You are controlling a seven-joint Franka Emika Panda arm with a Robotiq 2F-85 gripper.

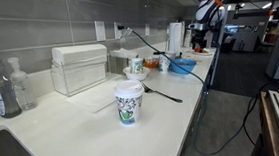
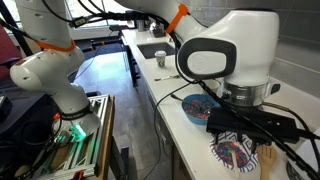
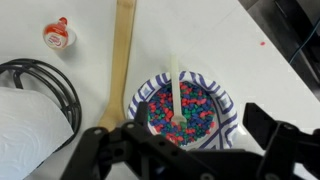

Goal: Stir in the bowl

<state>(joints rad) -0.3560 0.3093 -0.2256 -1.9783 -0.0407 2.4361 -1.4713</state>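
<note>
Next, my gripper grabs the white spoon (image 3: 175,85) by its handle, fingers on either side, so the spoon's end in the beads stays free to stir.
The bright-blue bowl (image 1: 183,66) sits at the far end of the white counter; it also shows in an exterior view (image 2: 200,108) beside my gripper. It is out of the wrist view. There my gripper (image 3: 198,125) is open, its black fingers spread over a blue-and-white patterned paper bowl (image 3: 228,112) full of coloured beads. A white spoon (image 3: 175,85) stands in the beads between the fingers, untouched. The patterned bowl also shows in an exterior view (image 2: 238,153) next to the blue bowl.
A wooden spatula (image 3: 122,55), a small red-capped bottle (image 3: 58,35), a black wire holder and white paper towel roll lie left of the patterned bowl. A printed paper cup (image 1: 128,102), white mug (image 1: 135,65), black utensil (image 1: 163,92) and plastic box (image 1: 80,68) stand nearer on the counter.
</note>
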